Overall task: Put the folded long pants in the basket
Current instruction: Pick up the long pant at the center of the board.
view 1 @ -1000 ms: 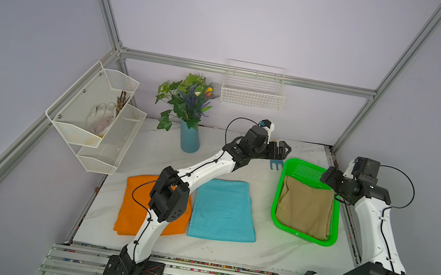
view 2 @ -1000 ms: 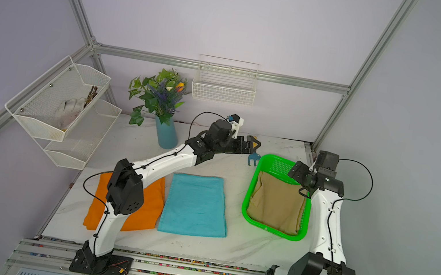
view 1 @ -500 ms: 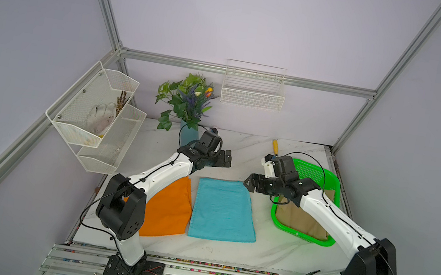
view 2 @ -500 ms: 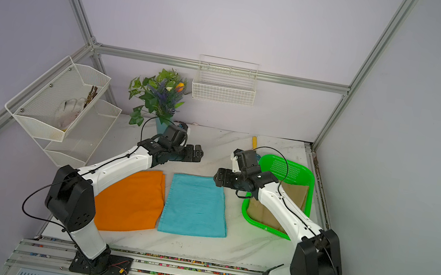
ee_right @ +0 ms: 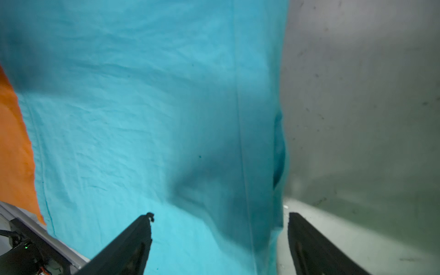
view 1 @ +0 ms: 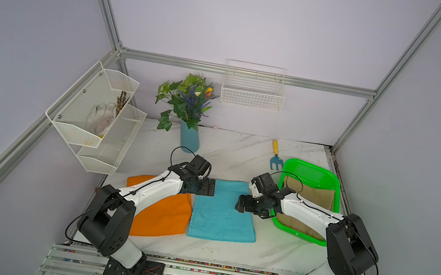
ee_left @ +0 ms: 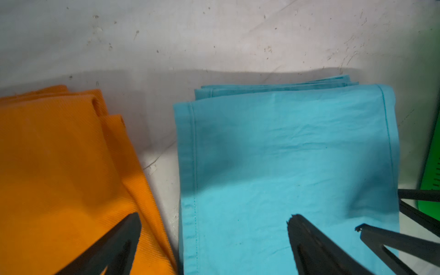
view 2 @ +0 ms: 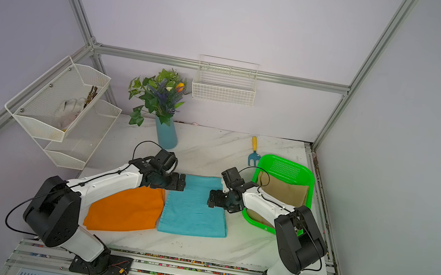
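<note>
My right gripper should grab the basket-side edge of the teal folded long pants (view 1: 223, 214), leaving the opposite edge to my left gripper, so they go in the basket still folded.
The teal folded long pants (view 1: 223, 214) (view 2: 195, 209) lie flat mid-table, with the orange pair (view 1: 163, 216) (view 2: 125, 210) beside them. A tan pair (view 1: 310, 193) (view 2: 283, 190) lies inside the green basket (view 1: 308, 174) (view 2: 286, 169) at the right. My left gripper (view 1: 210, 187) (ee_left: 214, 217) is open over the gap between the orange pair (ee_left: 59, 154) and the teal pair (ee_left: 285, 142), one finger above each. My right gripper (view 1: 241, 203) (ee_right: 221, 215) is open, straddling the teal pair's basket-side edge (ee_right: 278, 142): one finger over cloth, one over bare table.
A blue vase of plants (view 1: 188, 139) stands at the back. A small blue rake with a yellow handle (view 1: 274, 156) lies left of the basket, by its back corner. A white wire basket (view 1: 252, 95) hangs on the back wall. A white two-tier rack (view 1: 101, 118) hangs on the left wall.
Both arms have swung from the back of the table near the basket to the teal pants, the left to its left side, the right to its right edge. No cloth has moved.
</note>
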Tool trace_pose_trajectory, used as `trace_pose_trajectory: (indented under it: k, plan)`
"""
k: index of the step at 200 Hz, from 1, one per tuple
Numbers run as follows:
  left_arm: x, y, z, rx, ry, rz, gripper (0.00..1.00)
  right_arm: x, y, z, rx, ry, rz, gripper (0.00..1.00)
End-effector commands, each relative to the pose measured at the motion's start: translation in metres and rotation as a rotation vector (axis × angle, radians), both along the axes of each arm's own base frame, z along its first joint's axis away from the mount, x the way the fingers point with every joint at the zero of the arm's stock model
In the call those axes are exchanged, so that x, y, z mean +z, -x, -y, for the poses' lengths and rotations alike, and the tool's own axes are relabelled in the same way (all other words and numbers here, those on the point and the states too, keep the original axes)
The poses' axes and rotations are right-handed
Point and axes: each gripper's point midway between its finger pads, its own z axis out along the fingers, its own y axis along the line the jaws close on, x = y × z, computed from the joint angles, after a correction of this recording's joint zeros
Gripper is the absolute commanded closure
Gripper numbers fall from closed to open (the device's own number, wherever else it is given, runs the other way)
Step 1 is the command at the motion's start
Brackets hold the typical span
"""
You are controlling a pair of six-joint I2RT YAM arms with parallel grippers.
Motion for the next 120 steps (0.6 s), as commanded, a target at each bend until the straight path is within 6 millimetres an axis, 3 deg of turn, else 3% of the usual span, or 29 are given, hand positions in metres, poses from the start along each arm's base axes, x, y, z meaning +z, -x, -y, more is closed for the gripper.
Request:
trace_pose_trajectory:
  k: [1, 41, 76, 105, 120]
  plan:
    - [0.026, -0.010, 0.008, 0.024, 0.088, 0.087, 0.00, -0.001, -0.004, 0.008, -0.015, 0.034, 0.032, 0.06]
    - [0.029, -0.016, 0.011, 0.020, 0.088, 0.089, 0.00, -0.021, 0.013, -0.012, 0.047, -0.091, -0.034, 0.08]
    - [0.042, -0.020, 0.011, 0.033, 0.091, 0.107, 0.00, -0.025, 0.004, -0.021, 0.042, -0.110, -0.043, 0.13]
    - [0.057, -0.026, 0.008, 0.050, 0.089, 0.154, 0.00, -0.029, -0.001, -0.035, 0.036, -0.167, -0.070, 0.32]
    - [0.059, -0.027, 0.007, 0.062, 0.088, 0.162, 0.00, -0.031, -0.007, -0.035, 0.024, -0.153, -0.062, 0.67]
